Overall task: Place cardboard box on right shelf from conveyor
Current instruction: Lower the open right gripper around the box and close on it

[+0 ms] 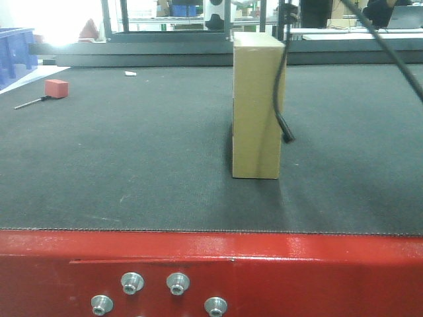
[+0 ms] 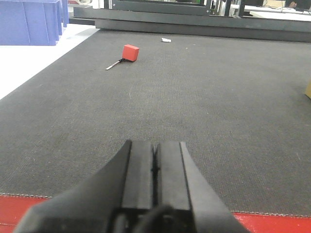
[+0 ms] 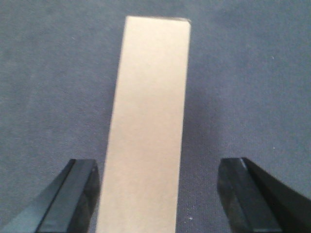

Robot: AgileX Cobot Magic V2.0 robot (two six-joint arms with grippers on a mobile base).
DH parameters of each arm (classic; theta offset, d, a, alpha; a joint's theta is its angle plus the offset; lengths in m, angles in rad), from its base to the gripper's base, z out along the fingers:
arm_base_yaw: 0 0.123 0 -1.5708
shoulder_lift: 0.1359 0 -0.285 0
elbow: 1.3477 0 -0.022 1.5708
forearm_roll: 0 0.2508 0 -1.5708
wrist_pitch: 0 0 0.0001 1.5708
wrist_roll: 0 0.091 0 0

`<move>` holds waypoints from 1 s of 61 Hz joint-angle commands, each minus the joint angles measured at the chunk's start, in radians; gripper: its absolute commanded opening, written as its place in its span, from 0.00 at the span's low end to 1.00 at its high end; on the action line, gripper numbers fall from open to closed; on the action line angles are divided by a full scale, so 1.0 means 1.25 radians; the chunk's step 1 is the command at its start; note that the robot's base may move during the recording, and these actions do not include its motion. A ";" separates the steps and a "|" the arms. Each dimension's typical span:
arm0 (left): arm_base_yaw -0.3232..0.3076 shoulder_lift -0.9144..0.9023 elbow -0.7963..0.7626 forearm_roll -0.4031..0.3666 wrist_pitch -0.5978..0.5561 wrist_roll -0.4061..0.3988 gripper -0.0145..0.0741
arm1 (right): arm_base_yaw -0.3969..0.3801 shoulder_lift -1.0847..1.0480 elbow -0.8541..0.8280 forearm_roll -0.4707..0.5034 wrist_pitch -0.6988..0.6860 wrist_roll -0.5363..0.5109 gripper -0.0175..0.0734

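I should next take hold of the cardboard box with my right gripper by its upright top end [image 1: 258,53], to carry the cardboard box [image 1: 256,105] to the right shelf.
The tan cardboard box [image 1: 256,105] stands on end on the dark belt of the conveyor [image 1: 132,158], right of centre. From above, its pale top [image 3: 150,121] lies between the fingers of my right gripper [image 3: 158,165], which is open. The box sits close to the left finger [image 3: 80,194], and a wide gap separates it from the right finger [image 3: 243,194]. In the front view one black finger [image 1: 287,134] hangs by the box's right side. My left gripper [image 2: 155,145] is shut and empty, low over the belt near the red frame [image 2: 272,223]. The right shelf is out of view.
A small red block [image 1: 57,88] with a thin metal rod lies on the belt at the far left. Blue bins [image 2: 29,22] stand beyond the belt's left edge. A white scrap [image 1: 130,73] lies at the belt's back. A black cable [image 1: 390,53] crosses the upper right.
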 commanded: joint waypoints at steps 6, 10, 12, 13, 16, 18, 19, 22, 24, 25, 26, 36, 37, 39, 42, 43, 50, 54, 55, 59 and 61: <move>0.000 -0.012 0.008 -0.005 -0.070 0.000 0.03 | -0.019 -0.045 0.029 0.032 -0.115 0.013 0.85; 0.000 -0.012 0.008 -0.005 -0.070 0.000 0.03 | -0.022 -0.045 0.041 0.057 -0.147 0.013 0.85; 0.000 -0.012 0.008 -0.005 -0.070 0.000 0.03 | -0.022 -0.045 0.045 0.061 -0.158 0.013 0.85; 0.000 -0.012 0.008 -0.005 -0.070 0.000 0.03 | -0.022 -0.045 0.046 0.061 -0.161 0.013 0.85; 0.000 -0.012 0.008 -0.005 -0.070 0.000 0.03 | -0.022 -0.045 0.054 0.059 -0.161 0.013 0.85; 0.000 -0.012 0.008 -0.005 -0.070 0.000 0.03 | -0.022 -0.045 0.054 0.055 -0.157 0.013 0.85; 0.000 -0.012 0.008 -0.005 -0.070 0.000 0.03 | -0.023 -0.045 0.054 0.051 -0.151 0.013 0.85; 0.000 -0.012 0.008 -0.005 -0.070 0.000 0.03 | -0.026 -0.042 0.054 0.039 -0.139 0.013 0.85; 0.000 -0.012 0.008 -0.005 -0.070 0.000 0.03 | -0.027 -0.041 0.054 0.034 -0.132 0.013 0.85; 0.000 -0.012 0.008 -0.005 -0.070 0.000 0.03 | -0.027 -0.040 0.054 0.032 -0.130 0.013 0.85; 0.000 -0.012 0.008 -0.005 -0.070 0.000 0.03 | -0.028 -0.040 0.054 0.030 -0.127 0.013 0.85; 0.000 -0.012 0.008 -0.005 -0.070 0.000 0.03 | -0.029 -0.029 0.054 0.038 -0.128 0.013 0.85; 0.000 -0.012 0.008 -0.005 -0.070 0.000 0.03 | -0.029 -0.027 0.054 0.040 -0.129 0.013 0.85; 0.000 -0.012 0.008 -0.005 -0.070 0.000 0.03 | -0.029 -0.022 0.054 0.046 -0.132 0.013 0.85; 0.000 -0.012 0.008 -0.005 -0.070 0.000 0.03 | -0.029 -0.015 0.054 0.056 -0.138 0.013 0.85; 0.000 -0.012 0.008 -0.005 -0.070 0.000 0.03 | -0.029 -0.013 0.054 0.059 -0.140 0.013 0.85; 0.000 -0.012 0.008 -0.005 -0.070 0.000 0.03 | -0.029 0.000 0.054 0.072 -0.145 0.013 0.85; 0.000 -0.012 0.008 -0.005 -0.070 0.000 0.03 | -0.029 0.007 0.054 0.074 -0.145 0.013 0.85; 0.000 -0.012 0.008 -0.005 -0.070 0.000 0.03 | -0.029 0.008 0.054 0.074 -0.145 0.013 0.85; 0.000 -0.012 0.008 -0.005 -0.070 0.000 0.03 | -0.029 0.012 0.054 0.074 -0.140 0.012 0.85; 0.000 -0.012 0.008 -0.005 -0.070 0.000 0.03 | -0.029 0.014 0.054 0.072 -0.138 0.012 0.85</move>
